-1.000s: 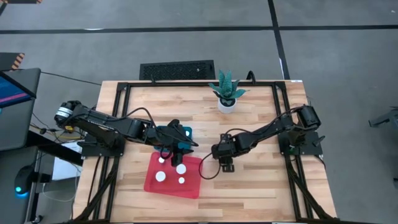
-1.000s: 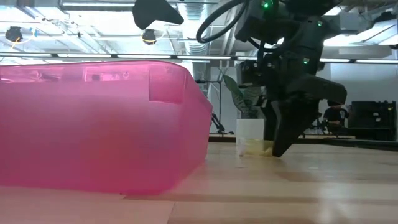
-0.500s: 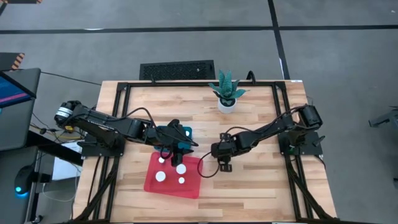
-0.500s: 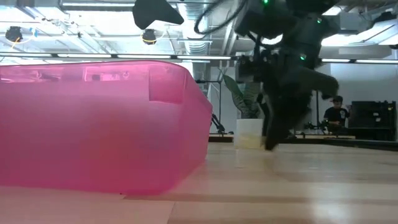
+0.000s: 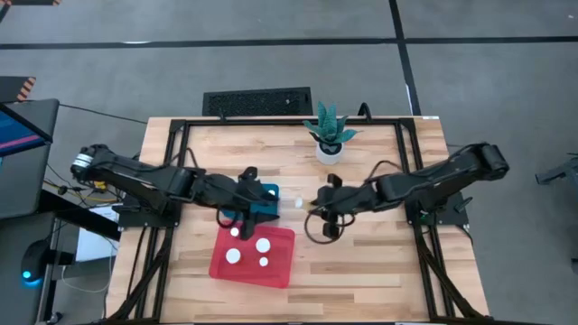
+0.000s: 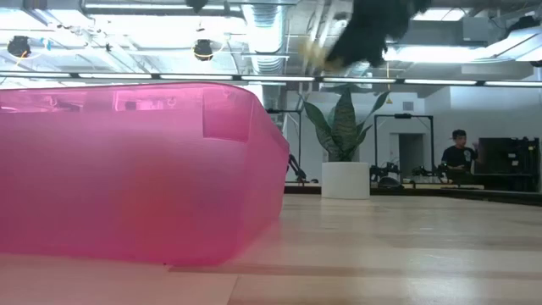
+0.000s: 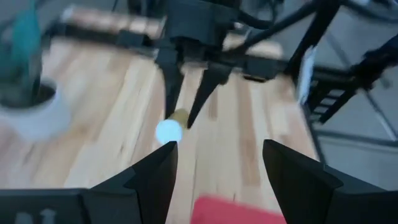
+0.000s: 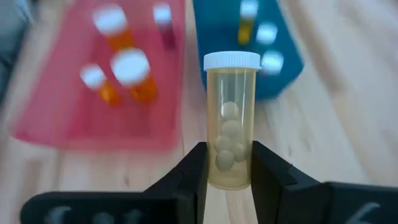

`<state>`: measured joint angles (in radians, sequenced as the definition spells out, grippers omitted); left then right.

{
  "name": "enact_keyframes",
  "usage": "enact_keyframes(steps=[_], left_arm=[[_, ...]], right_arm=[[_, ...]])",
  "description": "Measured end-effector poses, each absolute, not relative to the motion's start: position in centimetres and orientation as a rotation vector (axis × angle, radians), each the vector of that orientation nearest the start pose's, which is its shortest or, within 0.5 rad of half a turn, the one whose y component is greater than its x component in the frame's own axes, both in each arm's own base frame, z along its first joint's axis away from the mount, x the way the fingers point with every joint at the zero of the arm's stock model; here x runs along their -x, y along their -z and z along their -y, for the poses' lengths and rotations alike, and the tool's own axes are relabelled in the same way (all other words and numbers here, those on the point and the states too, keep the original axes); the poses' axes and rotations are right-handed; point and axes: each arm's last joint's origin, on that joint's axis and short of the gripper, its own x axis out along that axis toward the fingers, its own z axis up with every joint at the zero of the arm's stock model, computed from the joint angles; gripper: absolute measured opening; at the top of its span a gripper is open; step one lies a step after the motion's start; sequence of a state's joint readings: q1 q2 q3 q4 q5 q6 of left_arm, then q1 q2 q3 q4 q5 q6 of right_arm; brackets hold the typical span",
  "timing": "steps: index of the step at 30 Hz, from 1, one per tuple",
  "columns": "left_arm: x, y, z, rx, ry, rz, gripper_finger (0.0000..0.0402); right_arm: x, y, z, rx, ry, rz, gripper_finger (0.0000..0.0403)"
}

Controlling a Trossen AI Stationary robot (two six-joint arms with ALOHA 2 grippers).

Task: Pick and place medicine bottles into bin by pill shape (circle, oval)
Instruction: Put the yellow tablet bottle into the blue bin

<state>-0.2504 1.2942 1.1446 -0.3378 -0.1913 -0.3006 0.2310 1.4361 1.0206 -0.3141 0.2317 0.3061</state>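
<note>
The medicine bottle's white cap (image 5: pixel 296 202) (image 7: pixel 168 131) is beyond my open left fingers. My left gripper should move toward the cap before it closes on the bottle.
My right gripper (image 5: pixel 312 206) is shut on a pale yellow medicine bottle (image 8: pixel 231 118) with a white cap and round pills inside, high above the table in the low view (image 6: pixel 315 52). It is just right of the teal bin (image 5: pixel 269 197). My left gripper (image 5: pixel 262 204) is open and empty over the teal bin; its wrist view faces the held bottle (image 7: pixel 168 131). The pink bin (image 5: pixel 253 255) holds several white-capped bottles (image 5: pixel 263 245), some amber (image 8: pixel 127 78). The teal bin (image 8: pixel 249 43) also holds bottles (image 8: pixel 247 17). My right gripper pinches the lower half of the bottle's body (image 8: pixel 230 168) between its two fingers. The fingers come slanting down from the table's right, and the bottle lies across them, its white cap (image 5: pixel 296 202) toward the teal bin. The bottle is lifted clear of the table.
A white pot with a green plant (image 5: pixel 330 144) stands at the far middle of the table. The pink bin's wall (image 6: pixel 127 169) fills the left of the low view. Bare wooden tabletop (image 5: pixel 361 262) lies to the right of the bins. A person (image 6: pixel 458 152) is in the room beyond.
My right gripper has risen from the table with the bottle, lifted it clear, and gone toward the teal bin, tipping from pointing mostly down to about halfway between down and level. My left gripper has risen a little, staying over the teal bin.
</note>
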Motion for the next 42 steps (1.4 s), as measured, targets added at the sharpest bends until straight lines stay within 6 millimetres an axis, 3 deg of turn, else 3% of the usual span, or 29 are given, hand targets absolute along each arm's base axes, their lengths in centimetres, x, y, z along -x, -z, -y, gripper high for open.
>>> enact_keyframes(steps=[4,9,14,25,32,42], left_arm=[[-27.6,-35.0,6.9,0.107,0.045,-0.348,0.0229],[-27.8,-35.5,7.0,0.001,0.046,-0.29,0.0229],[-27.8,-35.3,6.1,-0.077,-0.065,-0.309,0.0229],[-30.2,-32.3,5.8,-0.118,-0.058,-0.44,0.0229],[-30.5,-32.7,5.4,-0.111,-0.099,-0.394,0.0229],[-31.3,-32.3,4.9,-0.081,-0.027,-0.389,0.0229]], right_arm=[[-28.9,-28.6,-6.1,-0.157,0.115,-0.542,0.0101],[-28.8,-30.2,-6.0,-0.174,0.102,-0.423,0.0102],[-29.2,-30.0,-6.1,-0.174,0.099,-0.414,0.0102],[-29.7,-29.8,-6.3,-0.181,0.087,-0.395,0.0102],[-29.7,-29.8,-6.3,-0.181,0.086,-0.395,0.0102],[-29.7,-29.8,-6.4,-0.176,0.082,-0.397,0.0102]])
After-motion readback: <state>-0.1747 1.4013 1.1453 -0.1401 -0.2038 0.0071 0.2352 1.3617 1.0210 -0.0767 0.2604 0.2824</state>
